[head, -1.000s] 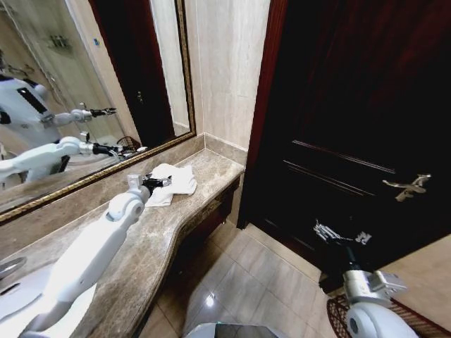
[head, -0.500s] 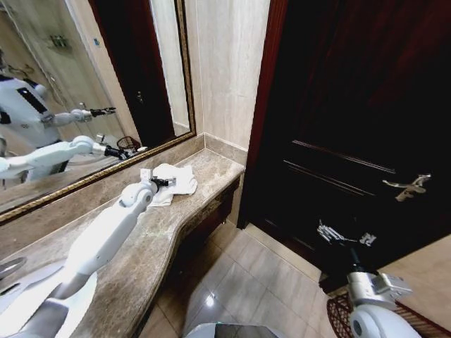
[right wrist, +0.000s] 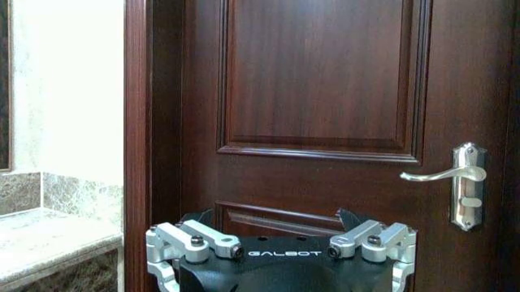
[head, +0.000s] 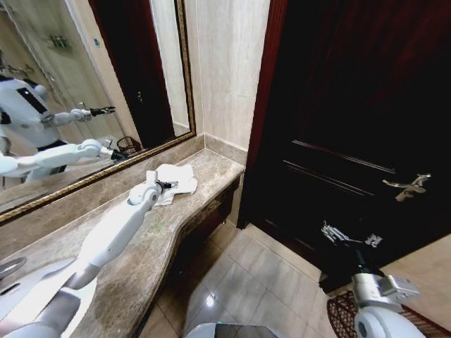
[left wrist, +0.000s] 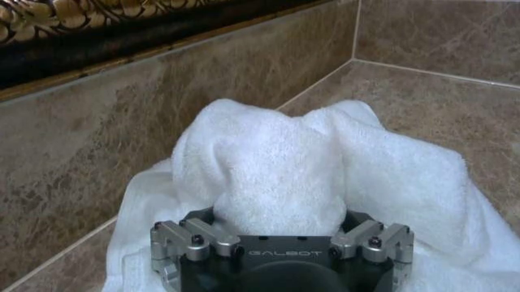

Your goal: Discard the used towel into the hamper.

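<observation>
The towel lies crumpled (head: 183, 179) with a thick fold bulging up, so my left gripper pinches the towel by that raised fold next.
The used towel (head: 180, 177) is white and lies crumpled on the marble counter (head: 158, 243), at its far end by the wall corner. My left arm reaches along the counter, and my left gripper (head: 164, 186) is at the towel's near side, open. In the left wrist view the towel (left wrist: 276, 164) bulges up right against the gripper's body, and its folds hide the fingertips. The hamper (head: 339, 311) shows as a dark wire rim on the floor at the lower right. Above it my right gripper (head: 350, 236) hangs open and holds nothing, facing the door.
A dark wooden door (head: 352, 105) with a silver lever handle (head: 407, 186) fills the right side. A gold-framed mirror (head: 70, 84) runs behind the counter. A white sink (head: 10, 285) lies at the counter's near left. Tiled floor (head: 246, 282) lies open between counter and door.
My left arm has stretched farther along the counter, bringing its gripper from the towel's near edge onto the towel. My right gripper has drifted slightly right.
</observation>
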Tool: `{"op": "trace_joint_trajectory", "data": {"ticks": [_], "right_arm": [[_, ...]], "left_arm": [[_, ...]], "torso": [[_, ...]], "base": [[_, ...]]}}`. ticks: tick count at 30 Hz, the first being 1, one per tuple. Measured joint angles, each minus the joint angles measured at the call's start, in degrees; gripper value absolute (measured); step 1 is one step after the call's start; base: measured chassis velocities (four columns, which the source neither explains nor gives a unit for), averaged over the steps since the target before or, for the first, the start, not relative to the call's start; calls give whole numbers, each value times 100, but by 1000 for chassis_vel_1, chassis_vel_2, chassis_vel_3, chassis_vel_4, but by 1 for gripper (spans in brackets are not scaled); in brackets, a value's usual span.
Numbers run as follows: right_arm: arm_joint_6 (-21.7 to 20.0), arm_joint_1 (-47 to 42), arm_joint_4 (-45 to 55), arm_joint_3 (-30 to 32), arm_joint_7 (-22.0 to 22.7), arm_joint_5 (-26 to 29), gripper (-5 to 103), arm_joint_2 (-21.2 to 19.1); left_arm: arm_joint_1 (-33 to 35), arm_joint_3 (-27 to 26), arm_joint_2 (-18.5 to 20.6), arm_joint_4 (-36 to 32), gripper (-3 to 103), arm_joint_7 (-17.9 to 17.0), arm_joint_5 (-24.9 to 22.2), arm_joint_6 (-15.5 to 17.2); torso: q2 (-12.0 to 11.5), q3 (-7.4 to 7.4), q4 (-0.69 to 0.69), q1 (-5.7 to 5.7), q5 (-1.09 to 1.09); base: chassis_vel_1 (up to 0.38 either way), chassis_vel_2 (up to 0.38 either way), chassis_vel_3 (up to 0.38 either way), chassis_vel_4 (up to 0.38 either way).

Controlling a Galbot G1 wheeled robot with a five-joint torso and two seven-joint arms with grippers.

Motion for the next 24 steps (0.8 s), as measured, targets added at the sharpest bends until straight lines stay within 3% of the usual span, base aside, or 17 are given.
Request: {"op": "trace_joint_trajectory", "data": {"ticks": [5, 14, 16, 20, 24], "right_arm": [[-1, 25, -11, -26, 18, -3, 100, -3], [9, 13, -40, -80, 26, -43, 100, 5], [11, 13, -42, -98, 30, -57, 100, 4], [12, 29, -47, -177, 56, -96, 100, -14], [8, 47, -50, -211, 85, -105, 100, -27]], "left_arm": [[-9, 22, -16, 54, 94, 16, 25, -42], [-32, 83, -18, 152, 57, 121, 217, -149], [-30, 85, -19, 155, 57, 122, 219, -153], [-12, 87, -21, 158, 36, 122, 222, -175], [-18, 89, -20, 160, 28, 122, 222, -182]], "torso": [[0, 0, 1, 0, 0], [1, 0, 0, 0, 0], [1, 0, 0, 0, 0], [1, 0, 0, 0, 0], [1, 0, 1, 0, 0]], "base": [[0, 0, 0, 0], [0, 0, 0, 0], [0, 0, 0, 0], [0, 0, 0, 0], [0, 0, 0, 0]]}}
